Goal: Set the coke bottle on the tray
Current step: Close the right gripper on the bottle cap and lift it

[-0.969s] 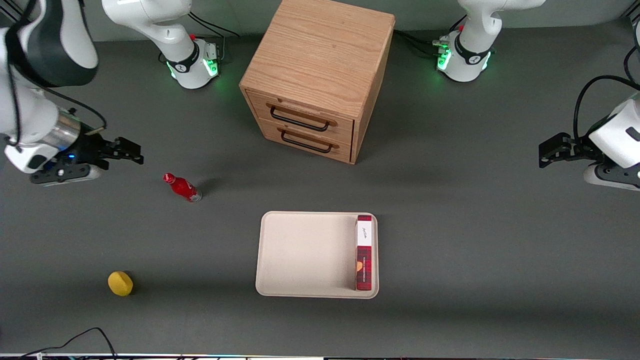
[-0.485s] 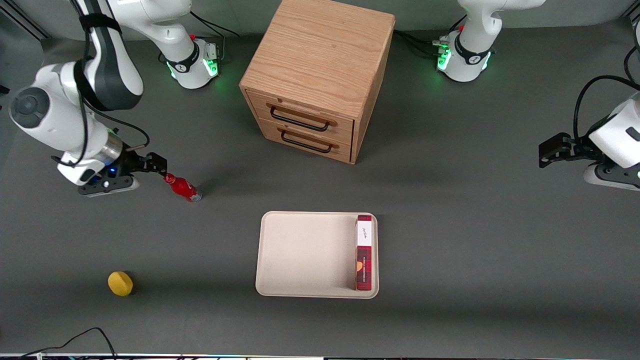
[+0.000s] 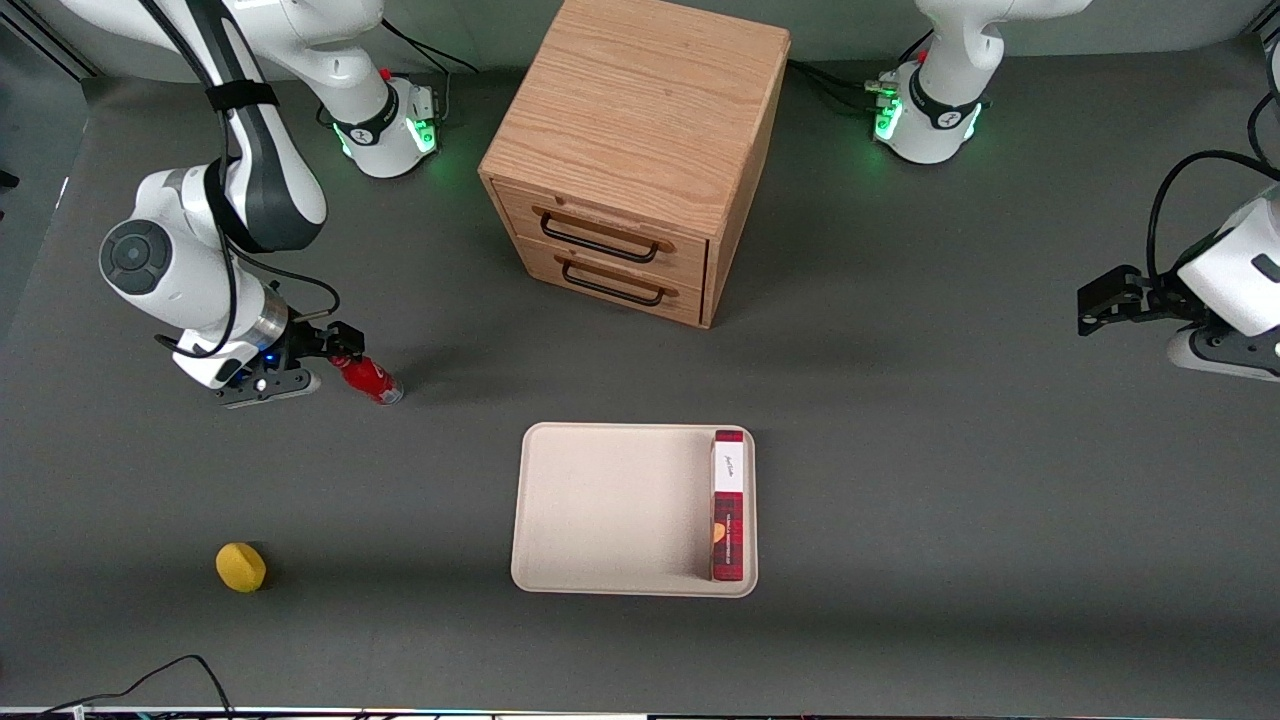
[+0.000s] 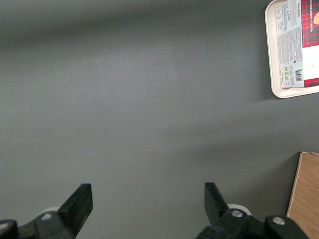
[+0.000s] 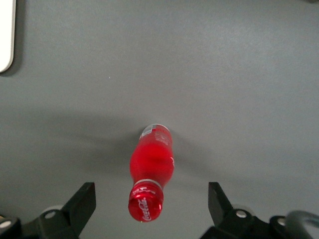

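The coke bottle needs to go on the tray. My right gripper will grab the bottle by its red cap next.
The coke bottle is small, slim and red with a red cap, and stands upright on the grey table toward the working arm's end. My right gripper is open and hovers right over its cap. In the right wrist view the bottle is seen from above, its cap between my two spread fingers without touching either. The cream-beige tray lies flat on the table, nearer to the front camera than the wooden cabinet. A corner of the tray shows in the right wrist view.
A red plaid box lies in the tray along the rim toward the parked arm. A wooden two-drawer cabinet stands at mid table. A yellow lemon-like object lies nearer to the front camera than the bottle.
My right gripper has swept in from the table's end toward the bottle and come lower; its open fingers now sit over the bottle's cap. The bottle has not moved.
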`<state>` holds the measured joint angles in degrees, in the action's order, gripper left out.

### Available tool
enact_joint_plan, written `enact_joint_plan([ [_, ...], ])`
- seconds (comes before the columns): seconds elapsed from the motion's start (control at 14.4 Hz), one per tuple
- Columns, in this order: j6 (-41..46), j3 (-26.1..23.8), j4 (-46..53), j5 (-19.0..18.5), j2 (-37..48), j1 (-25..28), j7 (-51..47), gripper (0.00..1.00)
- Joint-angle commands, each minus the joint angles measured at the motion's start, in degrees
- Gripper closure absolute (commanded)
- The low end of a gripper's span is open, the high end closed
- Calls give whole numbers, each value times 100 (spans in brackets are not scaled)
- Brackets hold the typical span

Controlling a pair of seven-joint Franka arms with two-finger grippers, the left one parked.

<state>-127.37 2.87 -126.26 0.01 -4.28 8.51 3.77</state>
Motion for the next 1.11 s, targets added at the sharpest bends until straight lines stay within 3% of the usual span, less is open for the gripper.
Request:
enact_joint_plan([
  [0.0,-95,-41,-170,-97,77,10,45,0],
  [0.42,-261,-50,-390,-255,112,10,45,0],
  [0.55,-280,-67,-434,-264,129,10,45,5],
  [0.69,-288,-67,-434,-256,112,10,45,30],
  [0.97,-280,-76,-425,-256,147,10,36,97],
  [1.04,-271,-76,-425,-256,164,10,36,100],
])
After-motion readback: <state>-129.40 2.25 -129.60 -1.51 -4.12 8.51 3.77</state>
